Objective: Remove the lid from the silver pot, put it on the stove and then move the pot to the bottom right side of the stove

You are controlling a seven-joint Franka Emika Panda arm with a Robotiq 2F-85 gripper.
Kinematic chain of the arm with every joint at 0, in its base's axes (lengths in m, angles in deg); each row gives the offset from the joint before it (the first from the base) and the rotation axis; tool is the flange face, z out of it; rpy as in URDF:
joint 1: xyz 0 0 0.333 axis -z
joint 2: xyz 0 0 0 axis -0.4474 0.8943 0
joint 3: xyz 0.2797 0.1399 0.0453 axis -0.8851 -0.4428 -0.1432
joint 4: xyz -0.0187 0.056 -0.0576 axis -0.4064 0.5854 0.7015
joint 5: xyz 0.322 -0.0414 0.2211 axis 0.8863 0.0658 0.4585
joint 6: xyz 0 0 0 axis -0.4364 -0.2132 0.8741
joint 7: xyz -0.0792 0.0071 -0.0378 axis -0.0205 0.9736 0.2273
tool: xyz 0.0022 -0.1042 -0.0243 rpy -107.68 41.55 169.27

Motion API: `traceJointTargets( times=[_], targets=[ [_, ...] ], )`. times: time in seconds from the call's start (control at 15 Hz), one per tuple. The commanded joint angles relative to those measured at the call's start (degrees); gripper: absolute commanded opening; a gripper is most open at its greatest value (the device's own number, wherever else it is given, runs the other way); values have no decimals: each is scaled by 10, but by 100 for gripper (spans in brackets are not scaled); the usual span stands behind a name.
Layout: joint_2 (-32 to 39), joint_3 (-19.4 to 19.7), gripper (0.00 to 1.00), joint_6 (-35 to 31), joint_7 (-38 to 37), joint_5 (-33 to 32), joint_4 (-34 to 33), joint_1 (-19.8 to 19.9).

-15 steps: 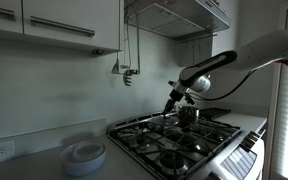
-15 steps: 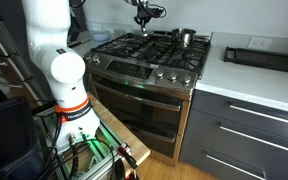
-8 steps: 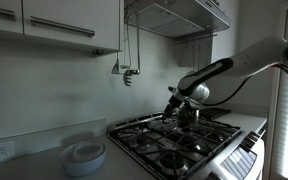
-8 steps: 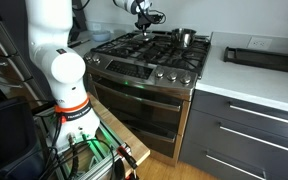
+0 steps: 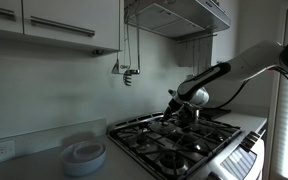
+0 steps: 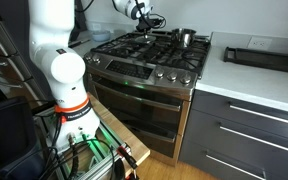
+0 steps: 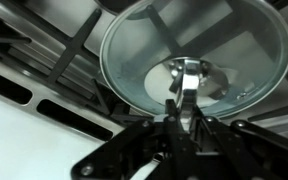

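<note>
The stove grates lie close below the lid's whole round, so the lid would land on the grates. It is now time for my gripper to release the lid.
In the wrist view my gripper (image 7: 184,112) is shut on the metal handle of the lid (image 7: 234,45), a round clear glass disc with a metal rim held over the stove grates (image 7: 46,52). In both exterior views the gripper (image 5: 171,102) (image 6: 141,17) hangs low over the rear of the stove (image 5: 149,135) (image 6: 144,55), beside the silver pot (image 5: 189,114) (image 6: 187,37), which stands uncovered on a back burner. The lid is plain to see under the gripper in both exterior views.
White stacked dishes (image 5: 84,155) sit on the counter beside the stove. A range hood (image 5: 174,15) hangs above it. A dark tray (image 6: 259,57) lies on the white counter. The robot's base (image 6: 67,131) stands in front of the oven.
The arm has lowered the lid beside the pot, and moved it a little sideways.
</note>
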Motion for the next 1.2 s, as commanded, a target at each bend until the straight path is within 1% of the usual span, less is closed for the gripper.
traceJointTargets(
  times=[0.0, 0.2, 0.27, 0.33, 0.4, 0.6, 0.73, 0.87, 0.93, 1.0, 1.07, 1.13],
  targets=[
    [-4, 3, 4, -30, -12, 2, 17, -3],
    [-4, 4, 4, -28, -20, 3, 18, -2],
    [-5, 5, 39, -28, -24, 1, 18, -3],
    [-6, 6, 40, -26, -27, 0, 18, -3],
    [-7, 6, 45, -23, -28, 0, 16, -2],
    [-18, 11, 69, -18, -35, -2, 12, -1],
    [-32, 16, 83, -10, -46, -3, 6, 0],
    [-53, 32, 98, 3, -76, -13, 0, -2],
    [-65, 45, 100, 5, -129, -55, 2, -2],
    [-78, 70, 100, 17, -180, -95, 3, -11],
    [-90, 111, 100, 22, -221, -126, 7, -32],
    [-96, 127, 100, 41, -266, -168, -2, -33]
  ],
)
